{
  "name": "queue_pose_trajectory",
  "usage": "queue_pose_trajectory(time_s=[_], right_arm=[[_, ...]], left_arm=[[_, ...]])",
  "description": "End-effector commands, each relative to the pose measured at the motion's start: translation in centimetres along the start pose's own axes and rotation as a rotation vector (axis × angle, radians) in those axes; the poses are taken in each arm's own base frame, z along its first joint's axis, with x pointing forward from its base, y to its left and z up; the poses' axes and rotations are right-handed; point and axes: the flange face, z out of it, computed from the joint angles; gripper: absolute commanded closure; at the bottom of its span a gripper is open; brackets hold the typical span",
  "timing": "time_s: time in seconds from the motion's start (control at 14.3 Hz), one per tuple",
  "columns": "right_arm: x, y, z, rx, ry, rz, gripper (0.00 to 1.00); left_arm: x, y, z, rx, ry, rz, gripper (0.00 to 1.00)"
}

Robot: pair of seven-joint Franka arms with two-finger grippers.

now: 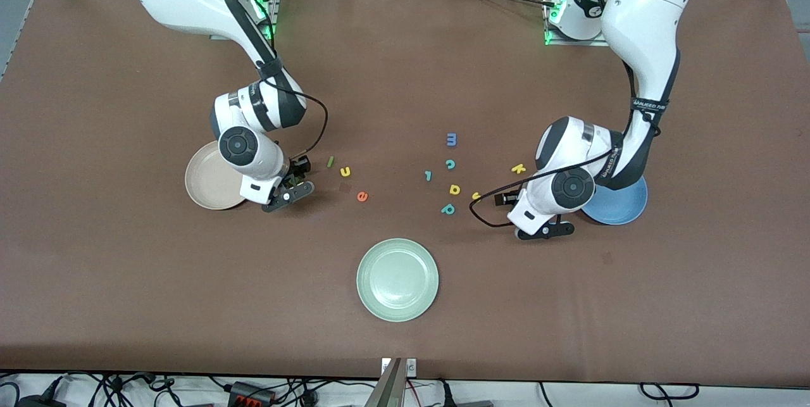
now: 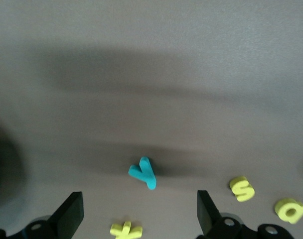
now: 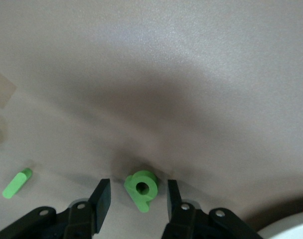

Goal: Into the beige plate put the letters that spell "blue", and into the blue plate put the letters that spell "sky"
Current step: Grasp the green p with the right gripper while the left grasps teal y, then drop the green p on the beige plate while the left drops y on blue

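Note:
The word "sky" needs to be spelled in the blue plate. My left gripper will grab the teal y (image 2: 150,181) across its forked part next for that.
My right gripper (image 3: 137,185) is low over the table beside the beige plate (image 1: 205,182). It is open, and the green b (image 3: 141,188) lies between its fingers with a gap on each side. The green l (image 1: 330,161), yellow u (image 1: 345,171) and orange e (image 1: 362,197) lie close by. My left gripper (image 2: 139,195) hangs open over the table next to the blue plate (image 1: 620,207). The yellow k (image 2: 126,230) and teal y (image 2: 144,173) lie in line with its gap. The yellow s (image 2: 241,188) lies to one side. The front view hides the b and y.
A pale green plate (image 1: 397,279) sits nearest the front camera, mid-table. Between the arms lie a blue m (image 1: 451,139), teal c (image 1: 450,164), yellow a (image 1: 455,189), teal p (image 1: 448,209) and one more small teal letter (image 1: 428,175).

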Motion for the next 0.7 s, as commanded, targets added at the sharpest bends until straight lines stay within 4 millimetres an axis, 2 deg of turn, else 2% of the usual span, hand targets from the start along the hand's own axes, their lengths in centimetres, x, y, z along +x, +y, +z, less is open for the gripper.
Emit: queue_pose_trajectory(time_s=[0.0, 0.14, 0.42, 0.49, 0.63], right_arm=[[0.5, -0.3, 0.3, 0.012, 0.016, -0.022, 0.47], [0.5, -0.4, 0.3, 0.012, 0.016, -0.025, 0.53], [0.4, -1.1, 0.4, 0.013, 0.005, -0.035, 0.86], [0.4, -1.1, 0.5, 0.013, 0.002, -0.035, 0.88], [0.6, -0.6, -1.3, 0.012, 0.028, -0.021, 0.92]], left_arm=[[-1.2, -0.3, 2.2, -0.016, 0.053, -0.009, 0.0], [-1.5, -0.5, 3.2, -0.016, 0.054, -0.011, 0.01], [-1.3, -0.7, 3.3, -0.011, 0.062, 0.013, 0.14], [-1.5, -0.4, 3.3, -0.011, 0.064, 0.019, 0.19], [-1.4, -0.4, 3.4, -0.01, 0.063, 0.016, 0.38]])
